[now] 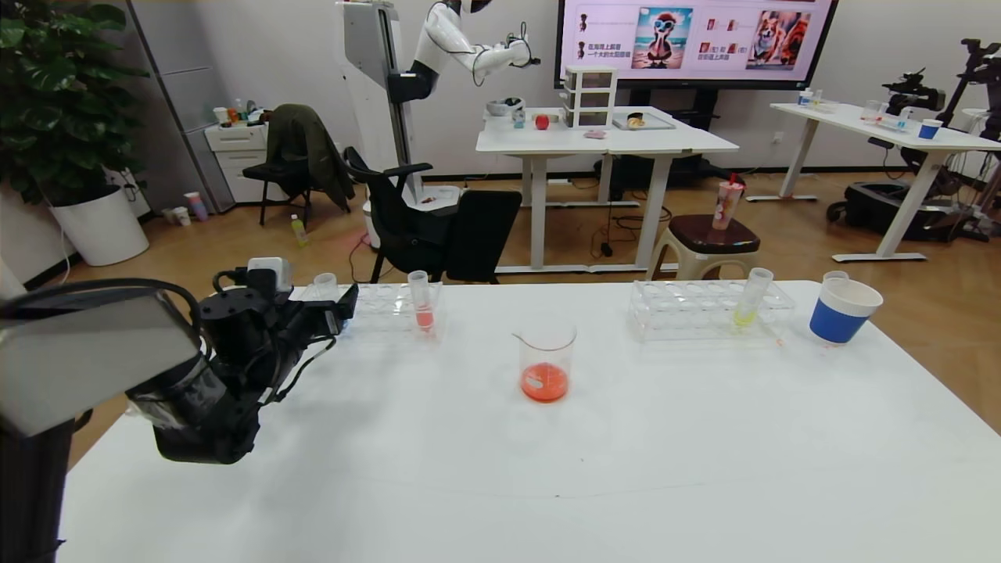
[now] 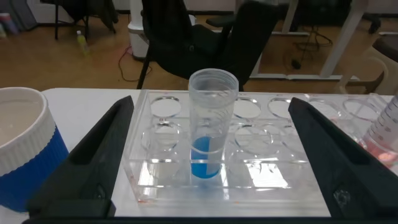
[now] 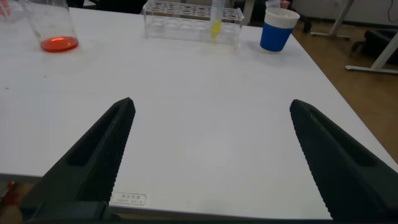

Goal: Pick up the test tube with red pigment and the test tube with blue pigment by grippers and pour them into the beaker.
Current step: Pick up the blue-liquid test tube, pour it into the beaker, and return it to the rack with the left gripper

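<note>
The blue-pigment tube's open rim (image 1: 325, 277) should stay free to pour, so my left gripper should grab the tube's upper body (image 1: 324, 292).
The test tube with blue pigment (image 2: 210, 134) stands upright in a clear rack (image 2: 155, 180) at the table's far left; its rim shows in the head view (image 1: 325, 283). My left gripper (image 2: 211, 102) is open, with one finger on each side of this tube, not touching it; it also shows in the head view (image 1: 346, 303). The beaker (image 1: 546, 360) stands mid-table with red-orange liquid in it. A tube with pale salmon liquid (image 1: 422, 302) stands in the same rack. I see no tube with vivid red liquid. My right gripper (image 3: 211, 104) is open and empty over bare table near the front edge.
A second clear rack (image 1: 704, 309) at the far right holds a tube with yellow-green liquid (image 1: 749, 299). A blue-and-white paper cup (image 1: 841, 311) stands beside it. Another such cup (image 2: 25, 155) stands close to my left gripper, next to the left rack.
</note>
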Robot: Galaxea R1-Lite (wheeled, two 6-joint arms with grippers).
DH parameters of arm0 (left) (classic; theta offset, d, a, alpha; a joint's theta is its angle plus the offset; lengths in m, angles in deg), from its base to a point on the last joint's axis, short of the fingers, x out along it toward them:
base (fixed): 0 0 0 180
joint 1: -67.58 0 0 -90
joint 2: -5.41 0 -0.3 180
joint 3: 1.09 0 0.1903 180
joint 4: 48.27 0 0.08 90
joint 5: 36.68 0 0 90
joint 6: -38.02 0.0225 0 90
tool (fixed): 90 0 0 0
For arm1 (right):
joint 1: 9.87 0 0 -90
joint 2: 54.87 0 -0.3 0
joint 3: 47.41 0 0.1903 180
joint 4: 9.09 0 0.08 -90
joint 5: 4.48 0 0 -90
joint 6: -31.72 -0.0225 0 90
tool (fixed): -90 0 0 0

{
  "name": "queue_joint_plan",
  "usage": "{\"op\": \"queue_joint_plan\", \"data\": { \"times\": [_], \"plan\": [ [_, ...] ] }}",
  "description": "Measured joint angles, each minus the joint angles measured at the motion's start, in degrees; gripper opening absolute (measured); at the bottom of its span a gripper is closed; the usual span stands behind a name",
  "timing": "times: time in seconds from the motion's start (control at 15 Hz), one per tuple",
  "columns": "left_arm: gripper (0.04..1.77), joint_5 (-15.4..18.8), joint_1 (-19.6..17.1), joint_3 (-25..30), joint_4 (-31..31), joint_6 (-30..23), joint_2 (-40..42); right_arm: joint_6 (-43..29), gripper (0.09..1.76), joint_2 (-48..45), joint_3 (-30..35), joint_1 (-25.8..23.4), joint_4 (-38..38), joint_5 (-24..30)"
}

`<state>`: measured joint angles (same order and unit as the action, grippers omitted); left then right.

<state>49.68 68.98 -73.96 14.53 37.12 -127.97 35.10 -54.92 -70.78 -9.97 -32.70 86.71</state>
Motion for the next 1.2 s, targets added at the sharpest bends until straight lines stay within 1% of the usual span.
{"op": "queue_joint_plan", "data": {
  "times": [0.13,0.27,0.67,0.73,0.8,0.93,1.0,1.07,1.13,1.2],
  "plan": [
    [1.73,-0.46,0.07,-3.94,-1.00,0.06,-2.34,0.00,1.74,0.00,0.00,0.00,0.00,0.02],
    [1.73,-0.48,0.07,-6.30,-1.46,0.06,-3.95,0.00,1.74,0.00,0.00,0.00,-0.02,0.02],
    [1.73,-0.44,0.05,-8.18,-1.40,0.05,-5.71,0.00,1.74,0.00,0.00,0.00,-0.02,0.02],
    [1.63,-0.46,0.02,-8.27,-1.33,0.02,-5.74,0.00,1.74,0.00,0.00,0.00,-0.02,0.00],
    [1.39,-0.46,0.02,-8.29,-1.24,-0.02,-5.79,0.00,1.74,0.00,0.00,0.00,-0.02,0.00],
    [0.52,-0.46,0.02,-8.40,-1.18,-0.17,-5.81,0.00,1.74,0.00,0.00,0.00,-0.02,0.00],
    [0.35,-0.44,0.02,-8.42,-1.13,-0.28,-5.79,0.00,1.74,0.00,0.00,0.00,-0.02,0.00],
    [0.43,-0.52,0.09,-8.42,-1.16,-0.28,-5.77,0.00,1.74,0.00,0.00,0.00,0.00,0.00],
    [0.55,-0.57,0.09,-8.42,-1.16,-0.35,-5.71,0.00,1.74,0.00,0.00,0.00,-0.02,0.00],
    [0.50,-0.63,0.27,-8.42,-1.16,-0.35,-5.60,0.00,1.74,0.00,0.00,0.00,-0.02,0.02]
  ]
}}
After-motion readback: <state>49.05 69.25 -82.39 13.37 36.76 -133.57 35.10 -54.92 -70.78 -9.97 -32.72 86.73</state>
